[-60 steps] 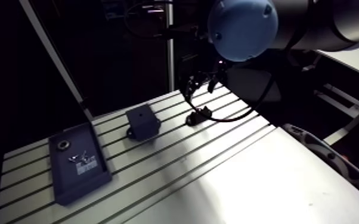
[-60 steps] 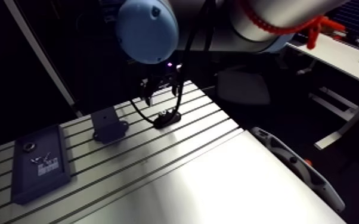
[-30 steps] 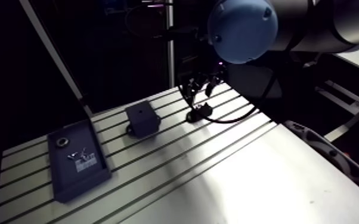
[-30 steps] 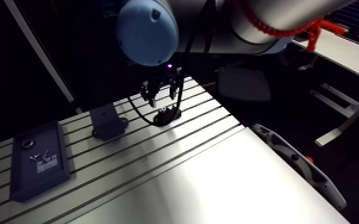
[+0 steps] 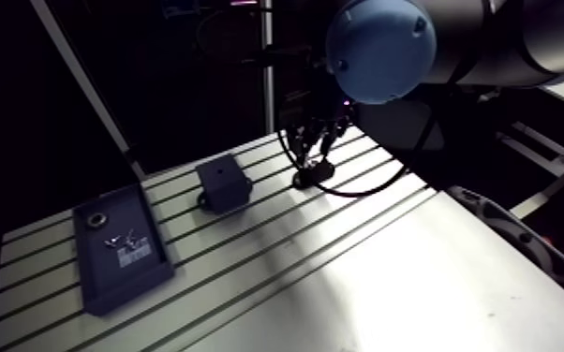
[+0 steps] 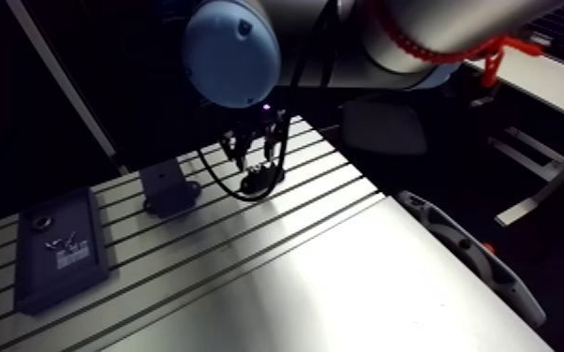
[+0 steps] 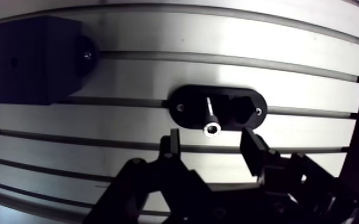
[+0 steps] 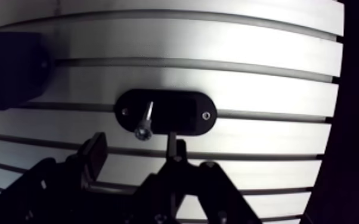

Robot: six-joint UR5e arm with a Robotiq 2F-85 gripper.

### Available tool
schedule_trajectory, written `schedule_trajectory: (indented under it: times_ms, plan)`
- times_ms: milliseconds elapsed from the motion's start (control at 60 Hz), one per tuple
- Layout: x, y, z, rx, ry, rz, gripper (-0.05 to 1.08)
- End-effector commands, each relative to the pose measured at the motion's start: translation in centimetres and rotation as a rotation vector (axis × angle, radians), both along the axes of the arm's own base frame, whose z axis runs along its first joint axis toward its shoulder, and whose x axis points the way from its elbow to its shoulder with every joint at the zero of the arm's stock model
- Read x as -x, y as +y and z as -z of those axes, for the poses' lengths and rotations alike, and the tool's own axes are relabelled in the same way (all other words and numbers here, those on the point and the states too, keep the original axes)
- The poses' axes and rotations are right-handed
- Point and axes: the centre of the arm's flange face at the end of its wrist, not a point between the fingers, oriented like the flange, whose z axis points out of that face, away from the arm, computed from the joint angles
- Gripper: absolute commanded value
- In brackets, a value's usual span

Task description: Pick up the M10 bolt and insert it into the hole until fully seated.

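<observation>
The gripper grabs the bolt by its head (image 7: 212, 128) next, leaving the bolt's threaded body free to enter the block's hole.
A silver bolt (image 7: 210, 118) stands in the left socket of a black oval holder (image 7: 241, 108) fixed on the slotted table, its head pointing up at the wrist camera. My gripper (image 7: 213, 148) hangs just above and slightly short of the bolt. It is open, with one fingertip (image 7: 173, 142) on each side of the bolt's line and nothing between them. A dark block (image 7: 33, 59) with a small hole (image 7: 15, 61) sits beyond the holder, off to one side. In the arm view the gripper (image 5: 316, 136) hovers over the holder (image 5: 312, 174), and the block (image 5: 224, 184) lies to its left.
A dark flat tray (image 5: 122, 248) at the table's left holds a metal ring (image 5: 95, 220) and a few small metal parts (image 5: 126, 242). The table's back right edge (image 5: 492, 225) drops off close to the arm.
The gripper has come lower and closer over the oval holder. The arm camera shifted a little with it. The bolt, block and tray have stayed put.
</observation>
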Motion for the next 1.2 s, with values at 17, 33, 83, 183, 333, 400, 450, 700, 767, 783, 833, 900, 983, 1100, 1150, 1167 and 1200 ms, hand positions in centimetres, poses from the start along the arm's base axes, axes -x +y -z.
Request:
schedule_trajectory:
  times_ms: [17,33,83,183,333,400,450,700,767,783,833,900,983,1100,1150,1167,1200]
  plan:
    - [0.0,0.0,0.2,0.002,-0.003,0.001,0.39]
    - [0.0,0.0,0.2,0.002,-0.003,0.001,0.4]
    - [0.1,0.0,0.2,-0.002,0.003,0.0,0.41]
    - [0.3,0.2,0.4,-0.014,0.018,0.001,0.41]
    - [0.4,0.2,0.7,-0.014,0.018,0.001,0.41]
    - [0.4,0.2,0.7,-0.014,0.018,0.001,0.41]
    - [0.4,0.2,0.7,-0.014,0.018,0.001,0.42]
    - [0.3,0.1,1.2,-0.01,0.01,0.001,0.43]
    - [0.3,0.1,1.2,-0.01,0.01,0.001,0.43]
    - [0.3,0.1,1.2,-0.009,0.009,0.001,0.43]
    - [0.3,0.1,1.3,-0.009,0.009,0.001,0.43]
    - [0.2,0.1,1.3,-0.008,0.008,0.001,0.44]
    - [0.2,0.1,1.3,-0.008,0.008,0.001,0.44]
    - [0.2,0.1,1.3,-0.008,0.008,0.001,0.46]
    - [0.2,0.1,1.3,-0.008,0.007,0.002,0.46]
    - [0.2,0.1,1.3,-0.008,0.008,0.001,0.47]
    - [0.2,0.1,1.3,-0.008,0.008,0.001,0.48]
